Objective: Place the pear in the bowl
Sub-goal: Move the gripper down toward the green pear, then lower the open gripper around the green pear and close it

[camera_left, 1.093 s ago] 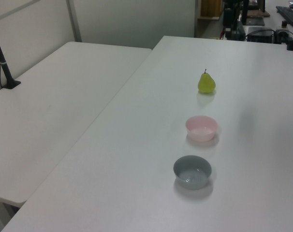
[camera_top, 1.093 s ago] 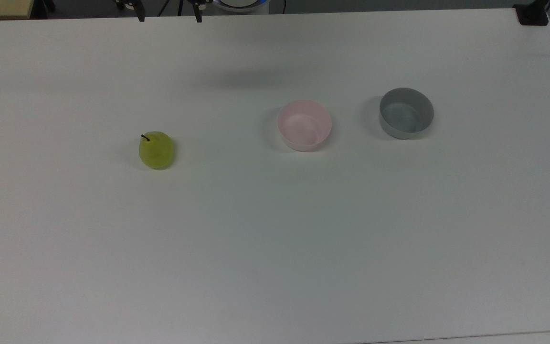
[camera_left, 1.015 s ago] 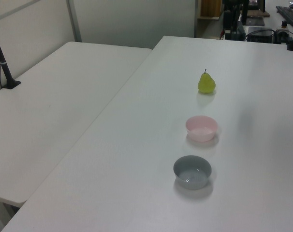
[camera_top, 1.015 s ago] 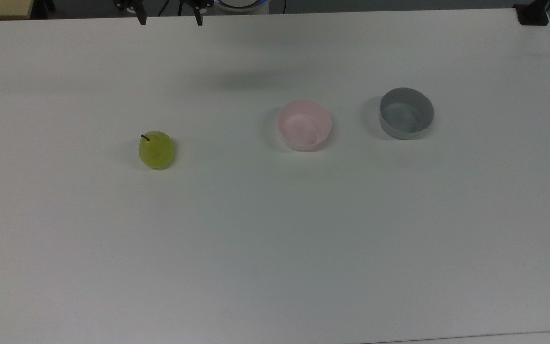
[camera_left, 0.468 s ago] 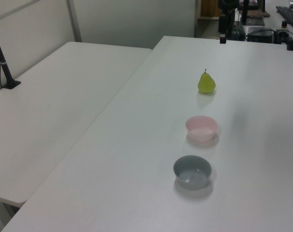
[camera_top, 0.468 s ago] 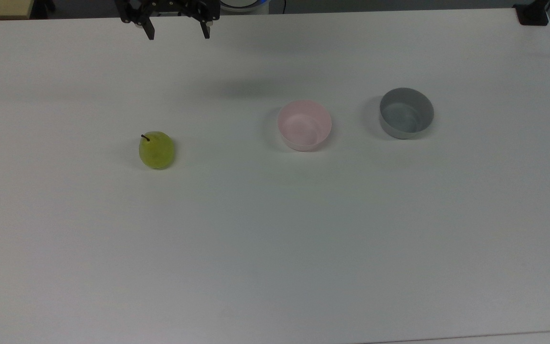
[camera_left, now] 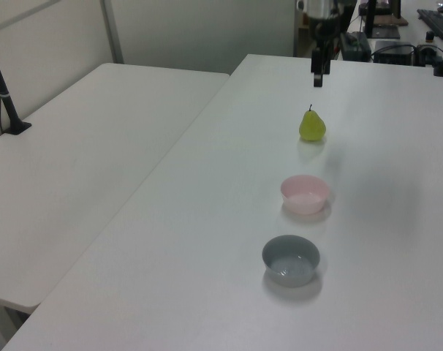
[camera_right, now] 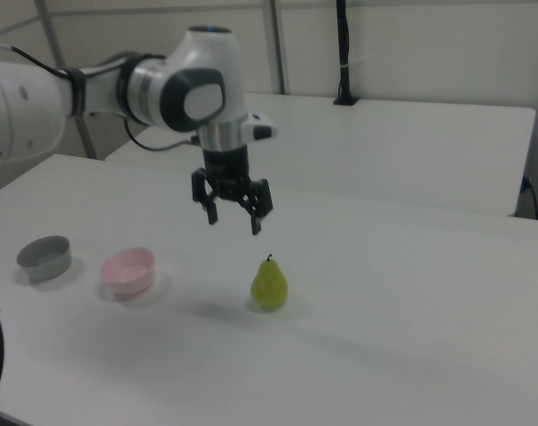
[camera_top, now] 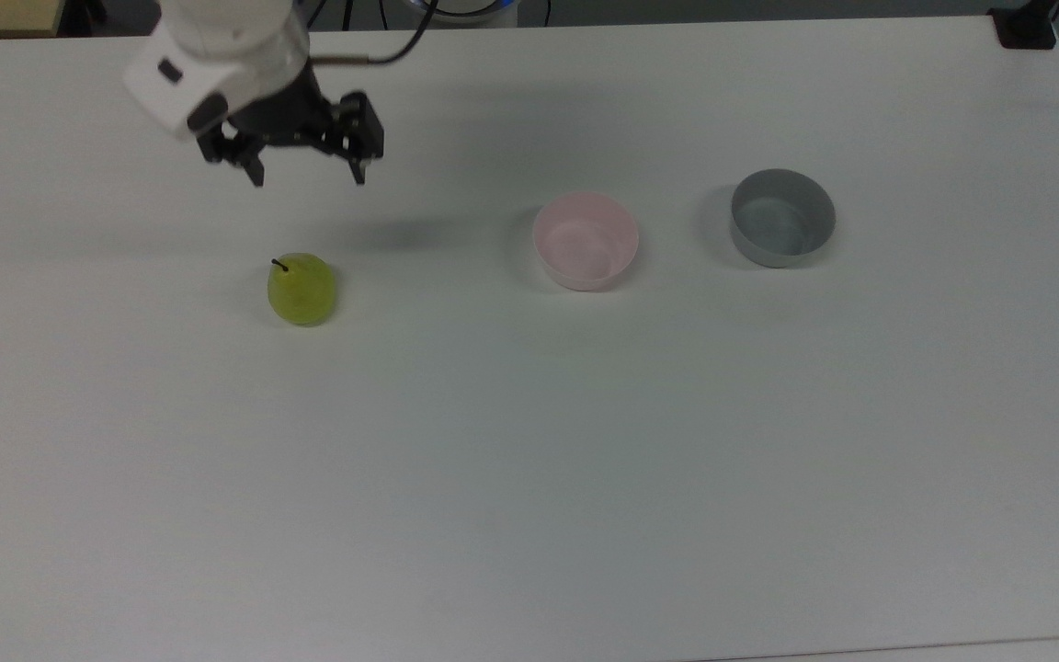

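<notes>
I need to put the yellow-green pear in the pale pink bowl (camera_left: pixel 305 194), so my gripper should grab the pear around its wide lower part next.
The yellow-green pear (camera_top: pixel 301 289) (camera_left: pixel 312 126) (camera_right: pixel 269 285) stands upright on the white table, its dark stem up. The pale pink bowl (camera_top: pixel 586 241) (camera_left: pixel 305 194) (camera_right: pixel 129 271) sits apart from it, to the pear's right in the top view. My gripper (camera_top: pixel 309 177) (camera_right: pixel 234 219) hangs open and empty in the air, fingers pointing down, above and beyond the pear in the top view. In the left view the gripper (camera_left: pixel 318 77) is just past the pear.
A grey bowl (camera_top: pixel 782 218) (camera_left: pixel 290 259) (camera_right: pixel 44 256) of like size stands beyond the pink one, at the top view's right. A second white table (camera_left: pixel 82 146) adjoins on the left view's left. A black post base (camera_top: pixel 1024 28) sits at the top view's far right corner.
The arm has come in from the top view's far edge and moved down toward the pear, fingers still open. Pear and bowls have not moved.
</notes>
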Tool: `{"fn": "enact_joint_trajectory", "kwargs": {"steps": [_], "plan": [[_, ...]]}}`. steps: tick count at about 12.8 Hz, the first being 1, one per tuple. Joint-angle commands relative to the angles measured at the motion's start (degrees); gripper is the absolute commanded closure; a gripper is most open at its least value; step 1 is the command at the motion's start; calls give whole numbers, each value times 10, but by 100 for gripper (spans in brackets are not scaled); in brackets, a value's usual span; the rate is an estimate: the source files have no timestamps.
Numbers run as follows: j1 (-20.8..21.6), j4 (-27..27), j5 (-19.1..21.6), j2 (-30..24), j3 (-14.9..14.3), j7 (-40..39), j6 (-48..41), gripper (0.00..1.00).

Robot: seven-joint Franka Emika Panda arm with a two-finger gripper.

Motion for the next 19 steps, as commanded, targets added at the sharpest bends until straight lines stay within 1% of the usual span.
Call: {"fn": "enact_joint_trajectory", "kwargs": {"steps": [1, 4, 6, 8, 10, 12, 13, 14, 15, 16, 17, 19], "plan": [[8, 15, -14, 64, -20, -18, 46, 0], [8, -2, -28, 87, -38, -38, 84, 0], [8, -6, -39, 113, -38, -38, 111, 0], [8, -6, -42, 132, -41, -38, 136, 0], [23, -12, -42, 150, -41, -33, 146, 0], [24, -29, -54, 154, -41, -32, 153, 0], [28, -33, -60, 154, -41, -31, 153, 2], [29, -32, -68, 151, -41, -30, 152, 42], [28, -32, -66, 145, -41, -30, 147, 71], [26, -32, -64, 133, -41, -29, 143, 86], [23, -32, -61, 118, -41, -29, 136, 96], [23, -29, -58, 91, -41, -30, 105, 98]]}}
